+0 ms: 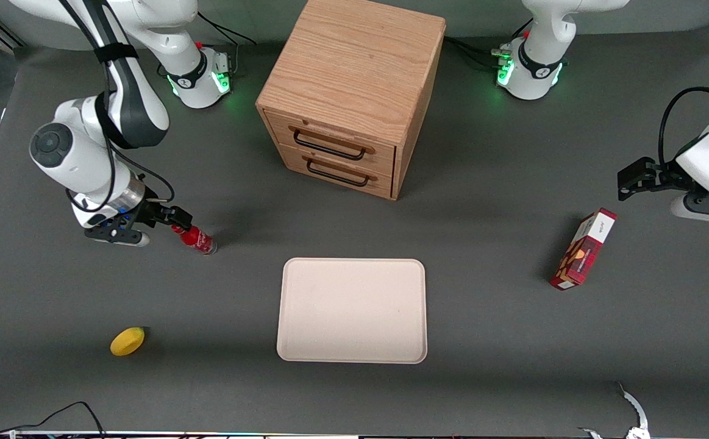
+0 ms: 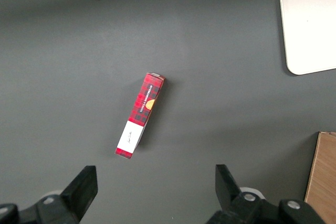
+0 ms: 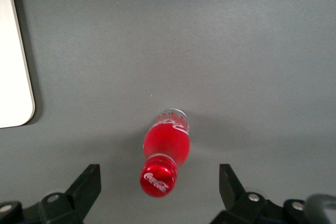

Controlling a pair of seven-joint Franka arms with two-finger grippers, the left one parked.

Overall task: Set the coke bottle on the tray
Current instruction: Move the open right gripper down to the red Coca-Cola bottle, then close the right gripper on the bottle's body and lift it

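My right gripper grips the bottle by its red cap (image 3: pixel 158 177) next, to set the coke bottle on the tray (image 3: pixel 13 56).
The coke bottle (image 1: pixel 195 239), with red cap and red label, stands on the grey table toward the working arm's end. The right wrist view shows it from above (image 3: pixel 167 140), cap toward the camera. My right gripper (image 1: pixel 173 217) is open just above the bottle. Its fingers (image 3: pixel 90 178) stand wide on either side of the cap without touching it, and the gripper (image 3: pixel 159 178) holds nothing. The cream tray (image 1: pixel 352 310) lies flat near the table's middle, a short way from the bottle, with nothing on it. Its rounded corner shows in the right wrist view (image 3: pixel 13 66).
A wooden drawer cabinet (image 1: pixel 354 97) stands farther from the front camera than the tray. A yellow lemon (image 1: pixel 127 341) lies nearer the camera than the bottle. A red carton (image 1: pixel 583 249) lies toward the parked arm's end, and also shows in the left wrist view (image 2: pixel 139 115).
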